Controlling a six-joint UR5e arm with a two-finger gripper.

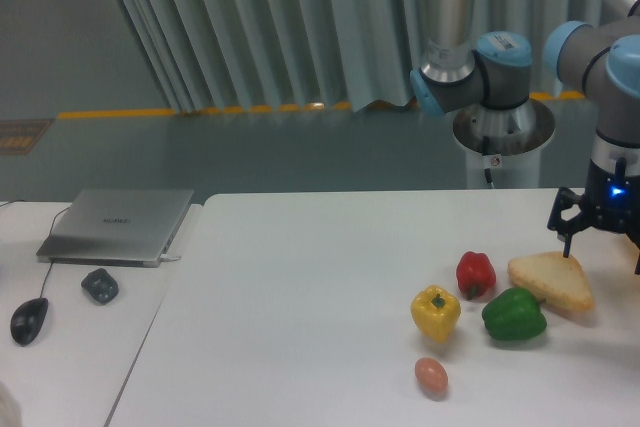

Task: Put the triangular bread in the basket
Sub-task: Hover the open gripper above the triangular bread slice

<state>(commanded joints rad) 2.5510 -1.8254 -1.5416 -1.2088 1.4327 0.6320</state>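
Note:
The gripper grabs the triangular bread by its short edge [582, 281] next, to place it in the basket [637, 253].
The triangular bread [552, 281] lies flat on the white table at the right, pale face up with a golden-tan crust, touching the green pepper. My gripper [598, 235] hangs just above and behind the bread's right end, a blue light glowing on its wrist. Its dark fingers [566, 231] are spread apart with nothing between them, so it is open. Of the basket [637, 253] only a thin orange sliver shows at the right edge of the frame, partly behind the gripper.
A green pepper [514, 314], a red pepper [476, 274], a yellow pepper [436, 312] and a small pinkish egg [431, 376] sit left of the bread. On the adjoining left table lie a closed laptop [118, 225], a mouse [29, 320] and a small dark object [100, 286].

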